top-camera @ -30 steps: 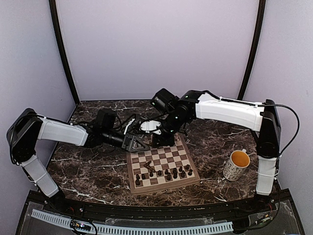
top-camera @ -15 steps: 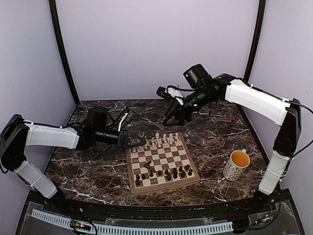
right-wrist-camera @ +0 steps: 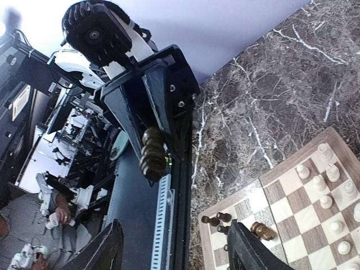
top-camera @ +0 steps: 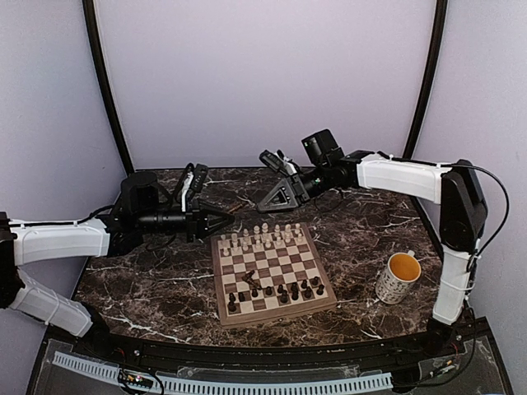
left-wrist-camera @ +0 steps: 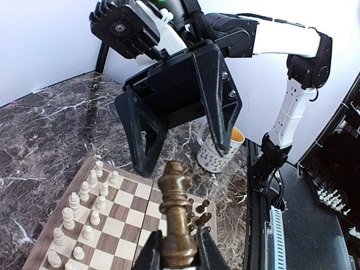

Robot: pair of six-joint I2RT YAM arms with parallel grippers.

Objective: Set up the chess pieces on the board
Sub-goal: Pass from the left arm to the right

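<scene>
I need to grab the tall dark piece [top-camera: 249,278] next with my right gripper by its exposed end, so its other end stays free to stand on the board.
The board [top-camera: 233,311] lies in the middle of the table. Cream chess pieces [top-camera: 263,237] stand on its far rows and dark ones [top-camera: 292,290] on its near rows. Two dark pieces [top-camera: 249,278] lie tipped over. My left gripper [top-camera: 227,217] is left of the board's far corner, shut on a tall dark brown piece [left-wrist-camera: 177,219] held sideways, pointing toward the right gripper. My right gripper [top-camera: 268,202] hangs behind the board's far edge, open and empty, facing the left gripper. In the left wrist view the right gripper [left-wrist-camera: 183,159] is just beyond the held piece.
A speckled mug [top-camera: 398,277] with a yellow inside stands right of the board. The dark marble table [top-camera: 148,280] has walls on three sides. In the right wrist view the left gripper [right-wrist-camera: 154,118] and its piece [right-wrist-camera: 152,154] are left of the board.
My left gripper has drawn back left from the board's far corner with the dark piece. My right arm has lifted off the board, swung back, and now faces it.
</scene>
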